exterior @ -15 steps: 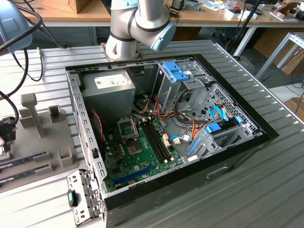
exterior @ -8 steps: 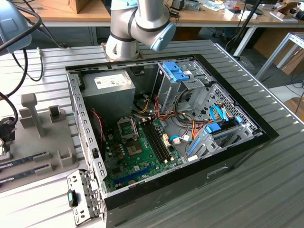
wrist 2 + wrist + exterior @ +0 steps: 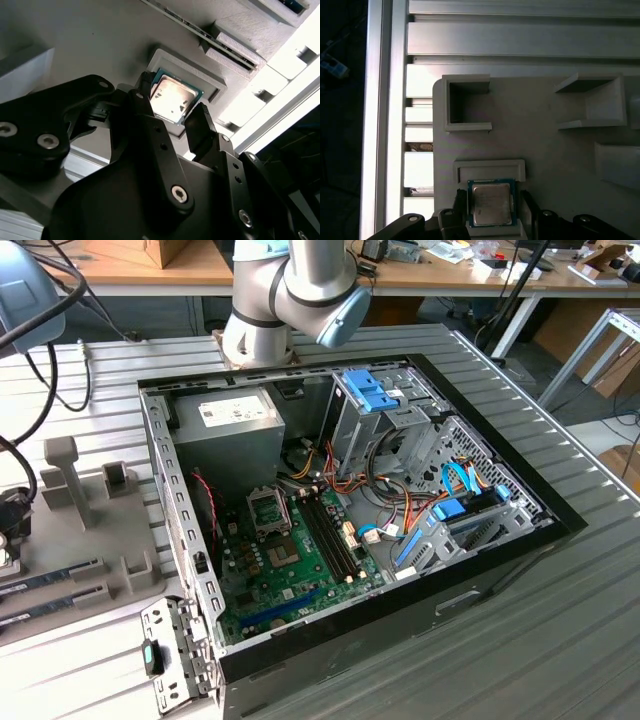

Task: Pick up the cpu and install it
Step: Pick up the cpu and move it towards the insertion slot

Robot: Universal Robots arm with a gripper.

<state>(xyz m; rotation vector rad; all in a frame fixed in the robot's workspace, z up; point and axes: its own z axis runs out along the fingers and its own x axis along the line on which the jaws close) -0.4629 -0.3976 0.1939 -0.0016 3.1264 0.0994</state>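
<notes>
The gripper takes hold of the cpu by its open side edges next, since the holder's raised ledge (image 3: 489,170) sits close against one edge of the cpu.
The cpu (image 3: 492,204), a small square chip with a silvery top and a thin green rim, lies flat in a shallow pocket of a grey holder plate (image 3: 535,135). In the second wrist view the cpu (image 3: 172,97) catches a bright glare. My gripper (image 3: 493,209) hangs right over it, open, with one black finger (image 3: 460,206) on one side and the other finger (image 3: 528,206) on the opposite side. Only narrow gaps separate the fingertips (image 3: 199,125) from the chip's edges. The motherboard's metal-framed socket (image 3: 268,508) sits inside the open computer case (image 3: 500,550).
The grey holder plate (image 3: 95,540) lies on the slatted table at the exterior view's left, with upright posts and memory sticks (image 3: 50,575) in slots. The arm's base (image 3: 258,335) stands behind the case. Cables, drive cages and a power supply (image 3: 225,435) crowd the case.
</notes>
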